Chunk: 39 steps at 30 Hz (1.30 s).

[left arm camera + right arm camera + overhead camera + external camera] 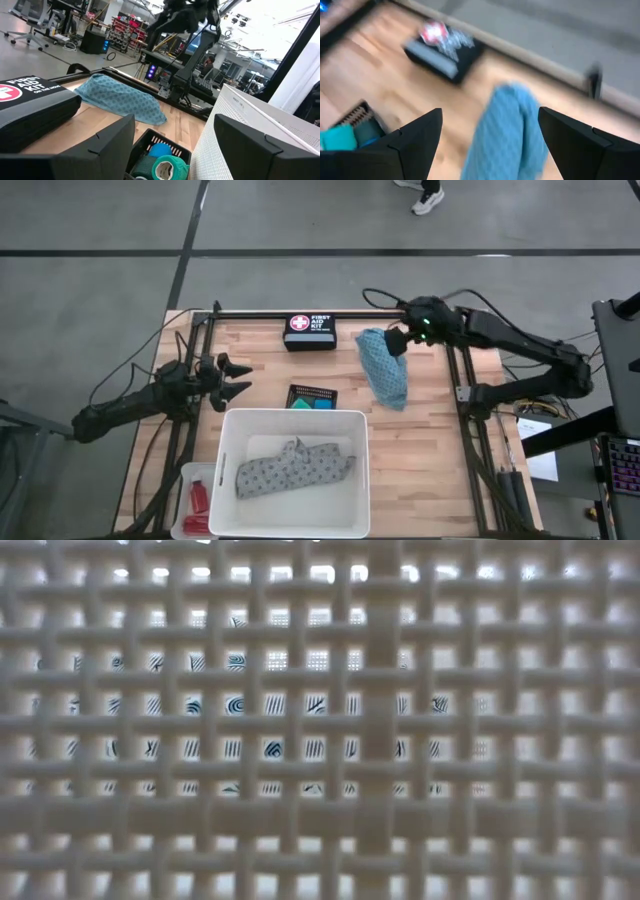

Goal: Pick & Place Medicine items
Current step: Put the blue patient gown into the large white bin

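Observation:
I will next use my right gripper to pick up the teal cloth by a bunched fold of its fabric (382, 361). Then it can go into the white tub (228, 480).
A teal cloth (385, 372) lies crumpled on the wooden table at the far right. My right gripper (398, 343) hovers open above its far end; in the right wrist view the teal cloth (507, 132) shows below and between the spread fingers of my right gripper (490, 114), clear of them. A grey patterned cloth (295, 468) lies in the big white tub (228, 480). Blue and green rolls (161, 161) sit in a black mesh tray (312, 388). Red bottles (197, 505) lie in a clear tray at the near left. My left gripper (236, 376) waits open at the left.
A black first aid kit box (310, 332) stands at the far edge, left of the teal cloth. The white tub fills the near middle, and its mesh wall (320, 720) blocks the low view. Bare wood lies right of the tub.

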Available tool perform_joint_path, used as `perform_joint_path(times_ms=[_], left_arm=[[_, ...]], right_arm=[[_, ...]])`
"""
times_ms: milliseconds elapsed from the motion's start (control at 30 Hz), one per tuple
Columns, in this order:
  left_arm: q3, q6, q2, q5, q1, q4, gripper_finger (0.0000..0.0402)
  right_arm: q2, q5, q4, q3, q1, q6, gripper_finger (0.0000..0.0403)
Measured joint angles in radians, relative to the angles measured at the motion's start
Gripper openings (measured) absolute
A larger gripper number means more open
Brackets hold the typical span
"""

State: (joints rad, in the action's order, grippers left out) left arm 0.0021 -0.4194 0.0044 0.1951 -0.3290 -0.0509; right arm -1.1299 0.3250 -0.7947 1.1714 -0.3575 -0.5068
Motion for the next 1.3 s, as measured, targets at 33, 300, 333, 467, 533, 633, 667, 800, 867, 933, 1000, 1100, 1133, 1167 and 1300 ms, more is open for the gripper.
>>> perform_joint_path(times_ms=[33,300,333,467,533,633,667,800,867,933,1000,1100,1133,1167,1300], left_arm=[[0.0,0.0,0.0,0.0,0.0,0.0,0.0276],[0.0,0.0,0.0,0.0,0.0,0.0,0.0275],[0.0,0.0,0.0,0.0,0.0,0.0,0.0275],[0.0,0.0,0.0,0.0,0.0,0.0,0.0276],[0.0,0.0,0.0,0.0,0.0,0.0,0.0275],[0.0,0.0,0.0,0.0,0.0,0.0,0.0276],[0.0,0.0,0.0,0.0,0.0,0.0,0.0276],[0.0,0.0,0.0,0.0,0.0,0.0,0.0276],[0.0,0.0,0.0,0.0,0.0,0.0,0.0276],[0.0,0.0,0.0,0.0,0.0,0.0,0.0276],[0.0,0.0,0.0,0.0,0.0,0.0,0.0276],[0.0,0.0,0.0,0.0,0.0,0.0,0.0276],[0.0,0.0,0.0,0.0,0.0,0.0,0.0275],[0.0,0.0,0.0,0.0,0.0,0.0,0.0275],[0.0,0.0,0.0,0.0,0.0,0.0,0.0276]], right_arm=[[-0.031,-0.037,-0.057,0.027,-0.022,-0.046,0.0327],[-0.261,-0.141,-0.314,0.183,-0.077,-0.122,0.0327],[-0.28,-0.143,-0.317,0.191,-0.077,-0.116,0.0327],[-0.355,-0.142,-0.317,0.194,-0.078,-0.118,0.0327],[-0.386,-0.147,-0.32,0.187,-0.078,-0.126,0.0327],[-0.425,-0.172,-0.32,0.175,-0.077,-0.129,0.0327],[-0.44,-0.183,-0.319,0.171,-0.078,-0.134,0.0327],[-0.484,-0.196,-0.307,0.15,-0.08,-0.141,0.0327],[-0.503,-0.196,-0.292,0.135,-0.08,-0.143,0.0327],[-0.521,-0.199,-0.289,0.12,-0.08,-0.161,0.0327],[-0.532,-0.206,-0.276,0.106,-0.08,-0.172,0.0327],[-0.542,-0.207,-0.229,0.068,-0.081,-0.175,0.0327],[-0.542,-0.207,-0.206,0.05,-0.082,-0.175,0.0327],[-0.543,-0.207,-0.18,0.032,-0.083,-0.175,0.0327],[-0.543,-0.209,-0.084,-0.051,-0.083,-0.189,0.0327]])
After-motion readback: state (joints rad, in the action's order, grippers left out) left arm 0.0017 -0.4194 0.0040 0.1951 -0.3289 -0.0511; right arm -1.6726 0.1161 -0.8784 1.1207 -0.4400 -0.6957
